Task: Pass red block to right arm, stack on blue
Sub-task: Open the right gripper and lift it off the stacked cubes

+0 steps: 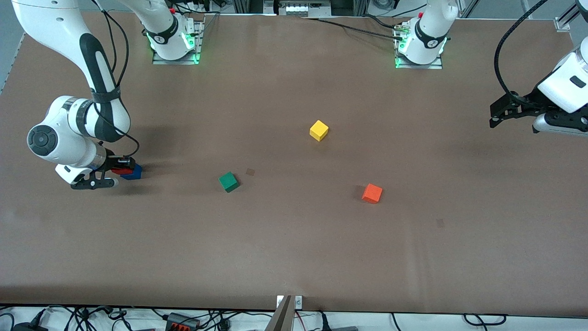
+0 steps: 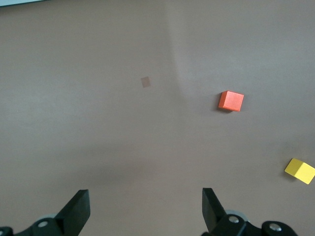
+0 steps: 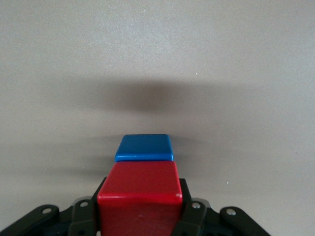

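The red block point(image 3: 140, 196) is squarely on top of the blue cube point(image 3: 143, 156) and would stay there, so the robot's right gripper should open.
My right gripper point(image 1: 118, 171) is shut on the red block point(image 1: 122, 171) and holds it low over the table at the right arm's end. The blue cube point(image 1: 134, 173) stands on the table right under the red block, which overlaps its upper edge; I cannot tell whether they touch. In the right wrist view the red block point(image 3: 140, 196) fills the space between the jaws of the right gripper point(image 3: 140, 211), with the blue cube point(image 3: 145, 148) just past it. My left gripper point(image 1: 495, 115) is open and empty, up in the air over the left arm's end of the table; it also shows in the left wrist view point(image 2: 145, 211).
A green cube point(image 1: 228, 181), a yellow cube point(image 1: 319, 130) and an orange cube point(image 1: 372, 193) lie apart around the middle of the brown table point(image 1: 294, 257). The orange cube point(image 2: 231, 101) and the yellow cube point(image 2: 299, 171) also show in the left wrist view.
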